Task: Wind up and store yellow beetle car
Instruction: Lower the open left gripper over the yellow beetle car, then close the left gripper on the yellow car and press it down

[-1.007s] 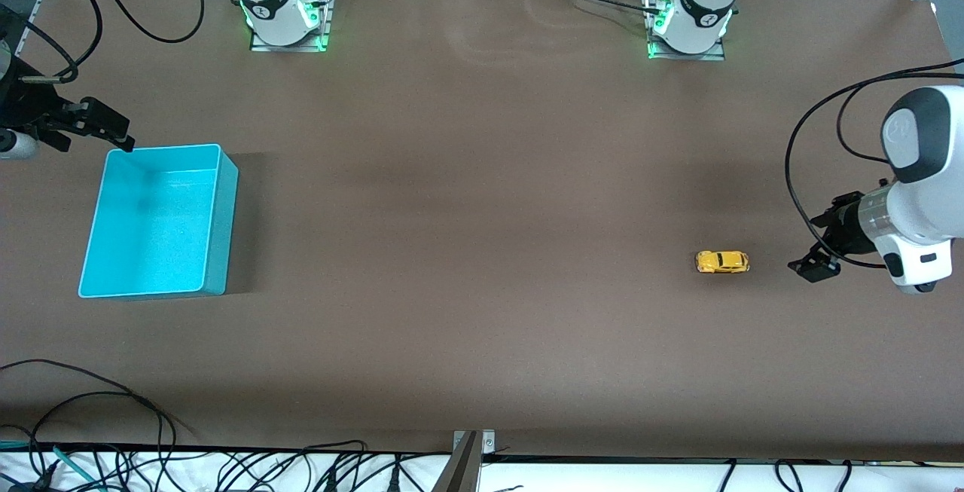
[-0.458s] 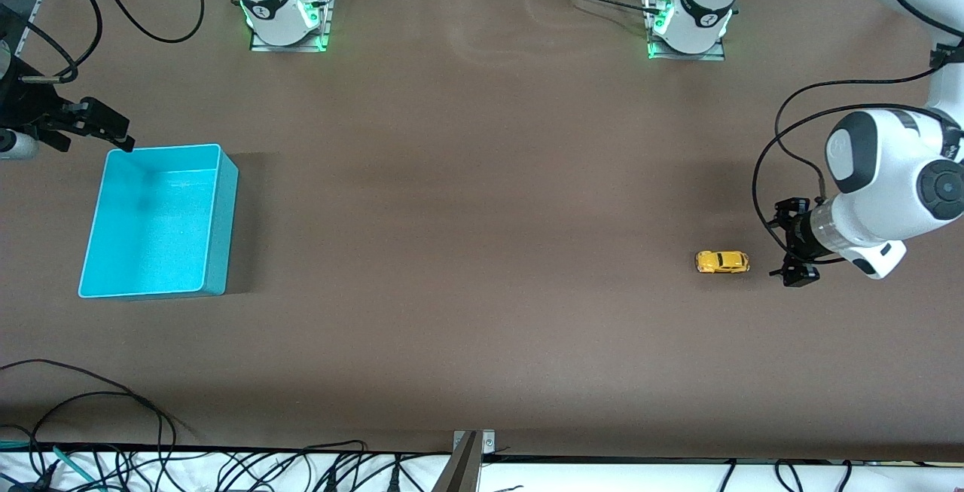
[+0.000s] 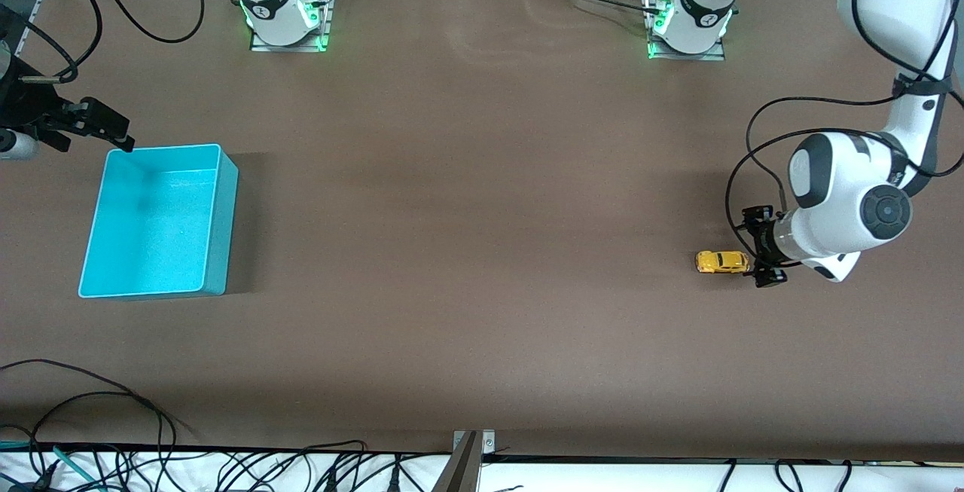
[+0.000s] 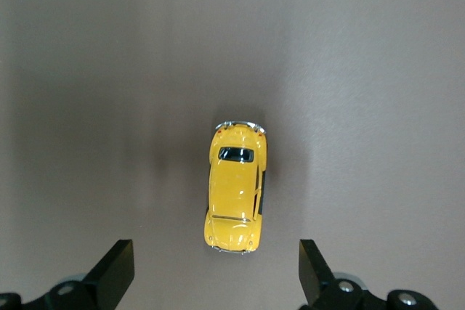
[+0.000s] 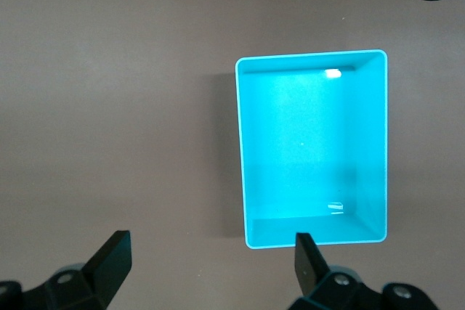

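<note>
Next, my left gripper grabs the car's two long sides along the doors, to wind up the yellow beetle car (image 3: pixel 722 261).
The yellow beetle car (image 3: pixel 722 261) stands on the brown table toward the left arm's end. In the left wrist view the car (image 4: pixel 236 187) lies just ahead of the two spread fingers, not between them. My left gripper (image 3: pixel 762 246) is open and empty, low and right beside the car's end. The turquoise bin (image 3: pixel 158 220) is empty at the right arm's end; it also shows in the right wrist view (image 5: pixel 312 147). My right gripper (image 3: pixel 94 124) is open and empty, up above the table by the bin's corner nearest the robots' bases.
Black cables (image 3: pixel 90 432) lie along the table's edge nearest the front camera. A metal bracket (image 3: pixel 467 462) stands at the middle of that edge. The two arm bases (image 3: pixel 286 10) sit at the table's top edge.
My left gripper has come down toward the car and now sits right beside it. The car, the bin and the right arm have not moved.
</note>
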Controlling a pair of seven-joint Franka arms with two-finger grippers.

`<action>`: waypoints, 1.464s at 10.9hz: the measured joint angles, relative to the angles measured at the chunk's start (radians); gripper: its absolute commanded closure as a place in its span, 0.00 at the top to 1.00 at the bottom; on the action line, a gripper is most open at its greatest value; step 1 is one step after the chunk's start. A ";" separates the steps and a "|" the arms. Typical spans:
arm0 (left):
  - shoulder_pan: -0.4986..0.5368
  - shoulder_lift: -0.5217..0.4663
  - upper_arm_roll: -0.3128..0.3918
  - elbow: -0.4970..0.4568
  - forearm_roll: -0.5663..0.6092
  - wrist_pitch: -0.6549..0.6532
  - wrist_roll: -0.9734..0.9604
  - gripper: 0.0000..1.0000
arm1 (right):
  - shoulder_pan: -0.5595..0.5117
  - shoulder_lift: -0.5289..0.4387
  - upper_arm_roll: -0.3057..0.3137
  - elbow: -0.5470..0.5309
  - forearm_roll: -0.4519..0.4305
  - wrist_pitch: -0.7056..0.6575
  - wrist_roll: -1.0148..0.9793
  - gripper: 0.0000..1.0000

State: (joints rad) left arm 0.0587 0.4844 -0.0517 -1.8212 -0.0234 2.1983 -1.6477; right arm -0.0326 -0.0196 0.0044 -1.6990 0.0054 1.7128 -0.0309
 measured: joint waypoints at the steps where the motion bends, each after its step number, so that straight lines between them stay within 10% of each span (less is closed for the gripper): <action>1: -0.006 0.015 0.000 -0.001 0.000 0.010 -0.003 1.00 | 0.000 0.000 0.000 0.000 0.000 0.000 0.000 1.00; 16: -0.004 0.116 0.008 -0.002 0.084 0.135 0.011 0.98 | 0.000 0.000 0.000 0.000 0.000 0.000 0.000 1.00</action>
State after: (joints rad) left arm 0.0549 0.6005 -0.0439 -1.8233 0.0603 2.3336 -1.6363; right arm -0.0325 -0.0195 0.0047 -1.6990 0.0054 1.7128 -0.0310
